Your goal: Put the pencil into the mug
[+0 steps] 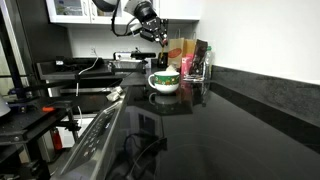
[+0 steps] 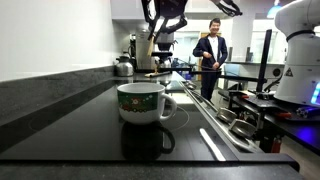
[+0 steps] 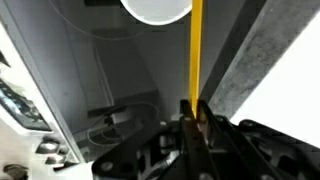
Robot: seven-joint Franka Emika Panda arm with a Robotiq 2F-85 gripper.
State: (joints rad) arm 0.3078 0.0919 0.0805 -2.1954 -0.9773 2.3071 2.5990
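Note:
The pencil (image 3: pixel 196 50) hangs high above the mug and could fall beside the mug if I opened my gripper now. I should lower my gripper about 8 cm first, then let go of the pencil.
The mug (image 1: pixel 164 82) is a squat white cup with a green band, standing on the black counter; it also shows in an exterior view (image 2: pixel 142 101) and at the top of the wrist view (image 3: pixel 157 9) as a white disc. My gripper (image 1: pixel 157 36) hangs above and slightly behind the mug, also seen high in an exterior view (image 2: pixel 166 22). In the wrist view the gripper (image 3: pixel 194 112) is shut on the pencil (image 3: pixel 196 50), a thin yellow stick pointing away toward the mug's right edge.
A clear container with brown packets (image 1: pixel 190 60) stands behind the mug by the wall. A kettle (image 2: pixel 123 67) and coffee machine (image 2: pixel 144 52) sit farther along the counter. A person (image 2: pixel 210 55) stands beyond. The counter edge (image 2: pixel 215 145) runs beside a stove front.

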